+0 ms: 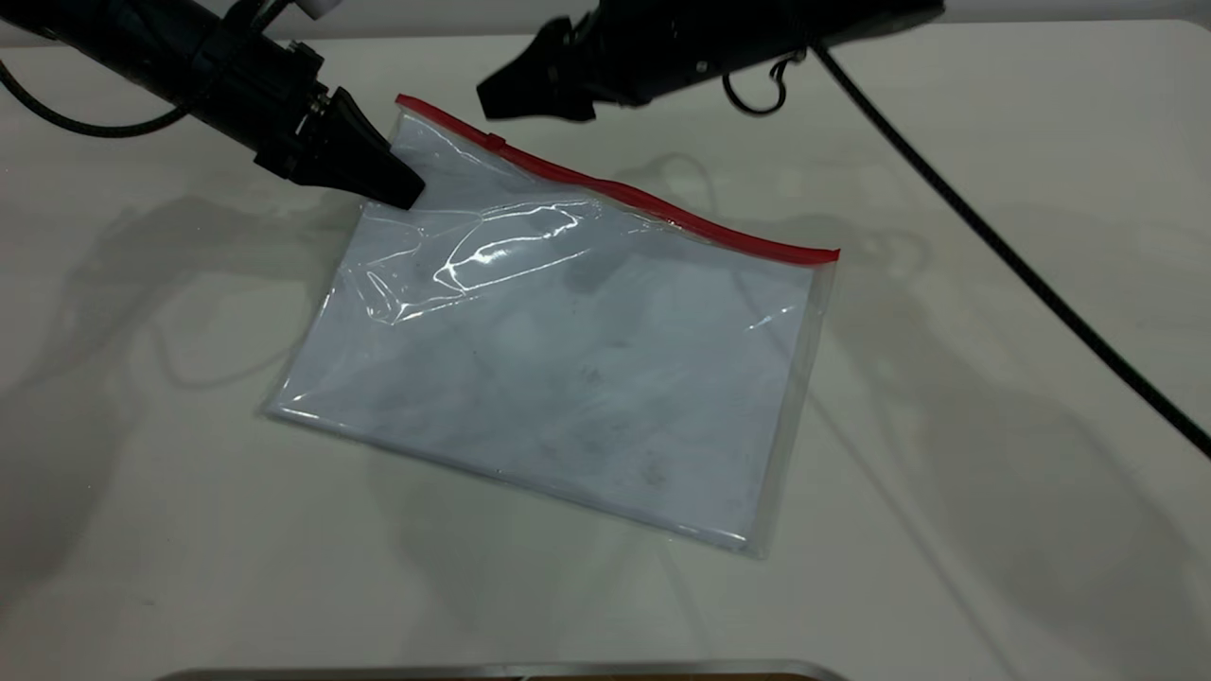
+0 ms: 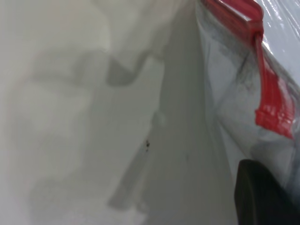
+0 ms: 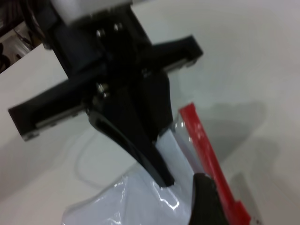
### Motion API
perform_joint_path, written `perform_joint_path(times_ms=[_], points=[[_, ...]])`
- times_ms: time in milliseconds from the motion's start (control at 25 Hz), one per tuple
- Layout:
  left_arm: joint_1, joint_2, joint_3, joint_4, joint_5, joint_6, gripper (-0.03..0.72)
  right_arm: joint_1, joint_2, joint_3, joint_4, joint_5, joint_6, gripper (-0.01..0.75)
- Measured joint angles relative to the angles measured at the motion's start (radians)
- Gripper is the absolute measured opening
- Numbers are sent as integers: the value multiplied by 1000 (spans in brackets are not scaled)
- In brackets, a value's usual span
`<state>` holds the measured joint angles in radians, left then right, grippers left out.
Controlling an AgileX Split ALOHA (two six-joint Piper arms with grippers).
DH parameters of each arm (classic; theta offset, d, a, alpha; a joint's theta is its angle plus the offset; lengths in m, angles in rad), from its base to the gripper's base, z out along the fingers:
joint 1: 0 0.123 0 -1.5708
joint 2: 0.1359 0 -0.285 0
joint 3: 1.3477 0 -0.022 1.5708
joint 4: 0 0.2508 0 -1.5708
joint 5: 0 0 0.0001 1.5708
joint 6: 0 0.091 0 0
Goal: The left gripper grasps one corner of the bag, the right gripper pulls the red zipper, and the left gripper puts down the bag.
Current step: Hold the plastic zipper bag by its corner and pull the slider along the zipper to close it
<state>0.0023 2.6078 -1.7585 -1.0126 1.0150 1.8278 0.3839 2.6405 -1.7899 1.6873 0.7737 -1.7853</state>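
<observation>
Next, my right gripper grips its small slider tab (image 1: 496,142) to pull the red zipper (image 1: 615,189).
The bag (image 1: 568,378) lies flat on the white table, its red zipper (image 1: 615,189) along the far edge. My left gripper (image 1: 409,194) is shut on the bag's far left corner and holds it slightly raised, so the plastic creases there. The right wrist view shows it (image 3: 161,178) pinching the plastic. The small red slider tab (image 1: 496,142) sits near that corner. My right gripper (image 1: 530,109) hovers open just behind and above the tab. One of its fingers (image 3: 206,201) is beside the red strip (image 3: 206,145). The left wrist view shows the strip's end (image 2: 269,89).
The right arm's thick braided cable (image 1: 1022,265) runs across the table to the right edge. A small ring (image 1: 757,95) hangs under the right arm. A metal edge (image 1: 501,670) lies at the near side of the table.
</observation>
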Motion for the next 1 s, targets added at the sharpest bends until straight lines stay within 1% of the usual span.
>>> perform_joint_path(times_ms=[160,480,680,1000], points=[[0,0,0,0,-11,4,51,1,38,0,53,-8,-17,526],[0,0,0,0,-18,6,51,16,47,0,75,-31,-44,516],[0,0,0,-9,-26,6,51,28,47,0,76,-47,-51,475],[0,0,0,-14,-30,6,51,34,47,0,78,-62,-52,365]])
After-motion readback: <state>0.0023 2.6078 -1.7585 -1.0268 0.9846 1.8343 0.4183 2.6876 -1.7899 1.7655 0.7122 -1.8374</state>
